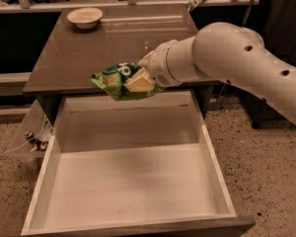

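Note:
The green snack bag hangs at the front edge of the table top, so I will move it over the table top before my gripper lets go of it.
A crumpled green snack bag (116, 80) hangs in the air at the front edge of the dark table top (98, 48), above the back of the pulled-out drawer (133, 181). My gripper (135, 81) is shut on the bag, one pale finger pressed across its right side. The white arm (237, 58) reaches in from the right. The drawer's white interior holds nothing that I can see.
A small beige bowl (85, 17) sits at the far left of the table top. A clear bin (32, 132) with small items stands on the speckled floor left of the drawer. Dark furniture stands to the right, and a counter runs along the back.

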`<state>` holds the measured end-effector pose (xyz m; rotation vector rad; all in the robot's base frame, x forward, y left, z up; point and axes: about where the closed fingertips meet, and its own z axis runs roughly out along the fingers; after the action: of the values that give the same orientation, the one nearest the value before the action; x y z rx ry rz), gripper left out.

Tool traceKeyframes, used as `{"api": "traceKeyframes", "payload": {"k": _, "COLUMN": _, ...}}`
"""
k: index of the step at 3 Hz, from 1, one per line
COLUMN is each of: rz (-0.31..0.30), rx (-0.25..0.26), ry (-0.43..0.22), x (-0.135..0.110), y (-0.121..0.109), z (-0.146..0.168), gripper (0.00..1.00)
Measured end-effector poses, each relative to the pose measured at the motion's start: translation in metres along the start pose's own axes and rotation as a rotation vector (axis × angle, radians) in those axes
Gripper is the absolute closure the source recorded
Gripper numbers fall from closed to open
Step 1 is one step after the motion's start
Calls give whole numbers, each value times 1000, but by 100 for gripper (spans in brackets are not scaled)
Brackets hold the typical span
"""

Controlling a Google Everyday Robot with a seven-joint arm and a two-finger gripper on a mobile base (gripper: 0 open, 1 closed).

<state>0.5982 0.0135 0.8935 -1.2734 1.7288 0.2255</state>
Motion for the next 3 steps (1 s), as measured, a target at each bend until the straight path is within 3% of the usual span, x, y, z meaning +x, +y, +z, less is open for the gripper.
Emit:
{"api": "traceKeyframes", "payload": {"k": 2, "rz": -46, "rx": 40, "ry": 3, "x": -15, "y": -23, "z": 5, "gripper": 100}}
{"api": "traceKeyframes", "payload": {"k": 3, "rz": -45, "rx": 20, "ry": 32, "x": -11, "y": -30, "z": 34, "gripper": 100}}
